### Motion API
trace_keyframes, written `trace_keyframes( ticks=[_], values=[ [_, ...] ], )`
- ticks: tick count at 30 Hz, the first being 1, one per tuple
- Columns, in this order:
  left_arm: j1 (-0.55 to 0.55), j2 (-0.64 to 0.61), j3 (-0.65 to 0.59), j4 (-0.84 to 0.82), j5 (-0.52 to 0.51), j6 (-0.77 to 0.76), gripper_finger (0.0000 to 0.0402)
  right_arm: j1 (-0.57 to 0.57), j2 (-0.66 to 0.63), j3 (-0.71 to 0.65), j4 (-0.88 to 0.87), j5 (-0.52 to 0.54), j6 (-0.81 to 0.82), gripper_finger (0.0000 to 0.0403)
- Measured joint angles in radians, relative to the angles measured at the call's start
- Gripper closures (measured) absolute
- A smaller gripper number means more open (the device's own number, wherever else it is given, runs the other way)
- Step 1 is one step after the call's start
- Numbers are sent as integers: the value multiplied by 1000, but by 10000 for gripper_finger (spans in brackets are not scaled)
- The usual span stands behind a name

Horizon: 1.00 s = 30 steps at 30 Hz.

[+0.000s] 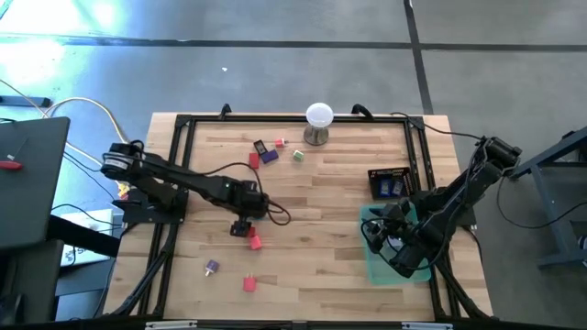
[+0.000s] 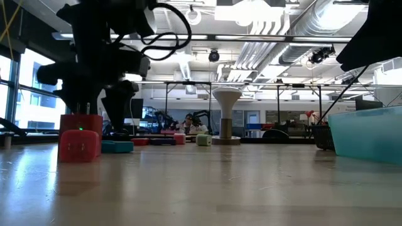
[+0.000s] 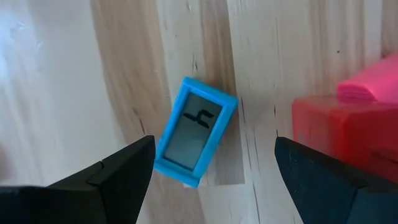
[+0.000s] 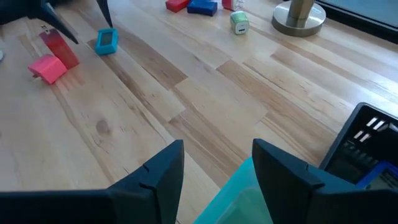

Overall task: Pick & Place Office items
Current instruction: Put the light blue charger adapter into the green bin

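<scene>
I should lower my left gripper first and then close it on the item. My fingers are above the teal item and would miss it if I closed now.
In the left wrist view a small teal item with a grey screen lies flat on the wood. My left gripper points down over it, open, one finger on each side and apart from it. Beside it stands a red block with a pink piece against it. Seen from above, my left gripper is at the table's left middle, next to the red block. My right gripper is open over the green tray at the right, with nothing between its fingers.
More items lie at the far middle: red, purple, pink, pale green. A purple piece and a red piece lie near the front left. A white flared cup on a stand and a black box stand nearby.
</scene>
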Motion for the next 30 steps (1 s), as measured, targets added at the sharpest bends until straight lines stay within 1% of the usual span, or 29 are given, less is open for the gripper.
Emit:
trace_keyframes(
  ticks=[7,12,14,18,22,26,30],
  values=[
    [4,66,1,5,1,1,79,0,0,0,2,0,0,224],
    [29,113,6,16,10,3,79,0,0,0,3,0,0,224],
    [40,126,6,26,31,3,79,0,0,0,3,0,0,224],
    [65,131,4,59,128,19,79,0,0,0,3,0,-3,224],
    [77,132,2,71,149,19,79,0,0,0,3,0,-7,224],
    [77,132,2,72,150,21,89,0,0,0,4,0,-7,224],
    [74,133,0,74,131,22,113,0,0,0,4,0,-7,224]
  ],
)
